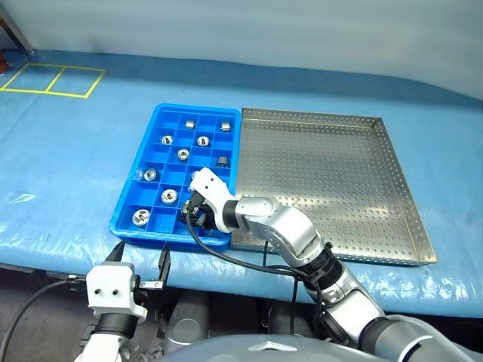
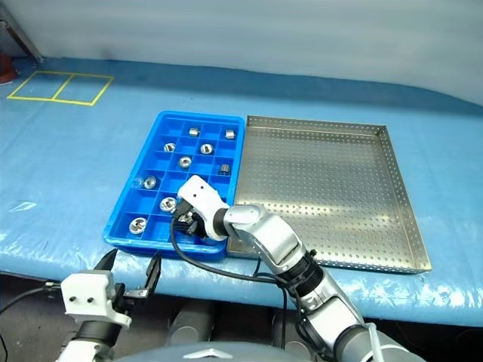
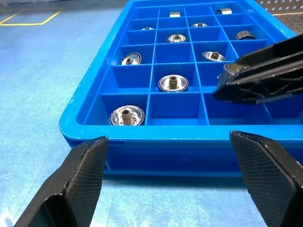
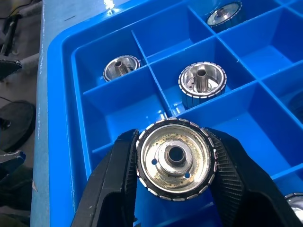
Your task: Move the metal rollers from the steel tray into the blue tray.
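The metal roller (image 4: pixel 176 158) hangs face up over the blue tray's near section (image 4: pixel 177 215) in the wrist view, so my right gripper releases it next.
The blue tray (image 1: pixel 124 225) lies left of the steel tray (image 1: pixel 324 173), the two side by side on the blue table. Several metal rollers (image 1: pixel 183 154) sit one to a compartment in the blue tray; the steel tray's perforated floor is bare. My right gripper (image 1: pixel 198 213) hangs over the blue tray's near right compartments, shut on a metal roller (image 4: pixel 175 163) held flat face up between its fingers. My left gripper (image 1: pixel 141 255) is open and holds nothing, level with the table's front edge just before the blue tray's near wall (image 3: pixel 156 151).
Yellow tape squares (image 1: pixel 53 79) mark the table's far left corner. A black cable (image 1: pixel 226 256) loops from my right wrist over the table's front edge. Wrinkled blue covering spreads to the left of the trays.
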You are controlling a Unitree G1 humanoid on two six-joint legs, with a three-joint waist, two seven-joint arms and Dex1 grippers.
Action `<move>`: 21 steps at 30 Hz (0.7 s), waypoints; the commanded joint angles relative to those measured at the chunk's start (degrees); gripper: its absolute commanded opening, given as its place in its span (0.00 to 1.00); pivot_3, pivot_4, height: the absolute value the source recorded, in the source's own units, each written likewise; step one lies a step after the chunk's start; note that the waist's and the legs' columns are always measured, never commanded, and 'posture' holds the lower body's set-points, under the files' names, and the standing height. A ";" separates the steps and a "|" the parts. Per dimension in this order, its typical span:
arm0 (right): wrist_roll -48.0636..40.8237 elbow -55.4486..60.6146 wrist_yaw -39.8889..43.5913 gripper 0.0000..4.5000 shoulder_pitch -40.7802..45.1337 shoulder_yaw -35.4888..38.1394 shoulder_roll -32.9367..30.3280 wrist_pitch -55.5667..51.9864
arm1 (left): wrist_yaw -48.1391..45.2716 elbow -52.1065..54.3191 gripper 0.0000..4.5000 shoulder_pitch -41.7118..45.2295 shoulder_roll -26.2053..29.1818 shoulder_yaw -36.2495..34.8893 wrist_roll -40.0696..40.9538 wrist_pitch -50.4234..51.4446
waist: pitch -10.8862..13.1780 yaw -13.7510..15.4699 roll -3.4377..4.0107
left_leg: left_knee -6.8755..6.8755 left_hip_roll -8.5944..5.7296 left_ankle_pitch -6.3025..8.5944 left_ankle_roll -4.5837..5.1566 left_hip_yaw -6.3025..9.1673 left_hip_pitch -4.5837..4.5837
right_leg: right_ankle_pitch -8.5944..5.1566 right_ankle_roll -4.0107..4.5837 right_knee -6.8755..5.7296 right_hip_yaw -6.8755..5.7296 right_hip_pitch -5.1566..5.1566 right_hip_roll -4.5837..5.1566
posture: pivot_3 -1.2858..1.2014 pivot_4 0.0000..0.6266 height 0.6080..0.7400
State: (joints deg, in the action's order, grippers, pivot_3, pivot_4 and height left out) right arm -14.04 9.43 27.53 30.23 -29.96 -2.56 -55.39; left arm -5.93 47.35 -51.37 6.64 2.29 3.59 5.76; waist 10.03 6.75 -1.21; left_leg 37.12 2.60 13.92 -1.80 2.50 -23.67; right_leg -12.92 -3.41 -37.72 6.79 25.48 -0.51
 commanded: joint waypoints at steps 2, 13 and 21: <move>-0.20 0.66 0.86 0.38 -1.28 -1.80 -0.91 -1.60 | 0.44 2.07 1.00 -0.76 -0.58 0.57 -0.18 -1.08 | -0.01 0.44 0.01 | 0.00 0.00 0.00 0.00 0.00 0.02 | 0.00 0.00 0.00 0.00 -0.01 0.00 | 0.71 0.24 1.00; -3.92 5.37 1.62 1.00 -2.14 3.20 -1.42 -3.78 | -1.60 1.54 1.00 2.25 1.13 -0.78 1.43 0.85 | -0.03 0.59 0.00 | 0.00 0.00 0.00 0.00 -0.01 0.03 | 0.00 0.00 0.03 -0.01 -0.04 0.01 | 0.68 0.24 1.00; -6.22 10.08 3.61 1.00 -3.32 8.50 -6.59 -1.35 | -4.90 1.22 1.00 6.66 4.53 -5.66 4.73 3.52 | -0.03 -0.59 0.00 | 0.07 0.01 0.00 -0.01 -0.02 0.04 | 0.00 0.00 -0.03 -0.01 -0.03 0.00 | 0.63 0.24 1.00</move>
State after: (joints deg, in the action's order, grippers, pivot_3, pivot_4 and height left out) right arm -19.31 16.66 30.50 27.49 -22.97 -8.77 -58.03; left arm -10.13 47.34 -45.12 10.57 -1.87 7.38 8.89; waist 10.01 6.16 -1.21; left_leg 37.18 2.62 13.92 -1.80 2.48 -23.63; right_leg -12.91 -3.41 -37.75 6.77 25.44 -0.52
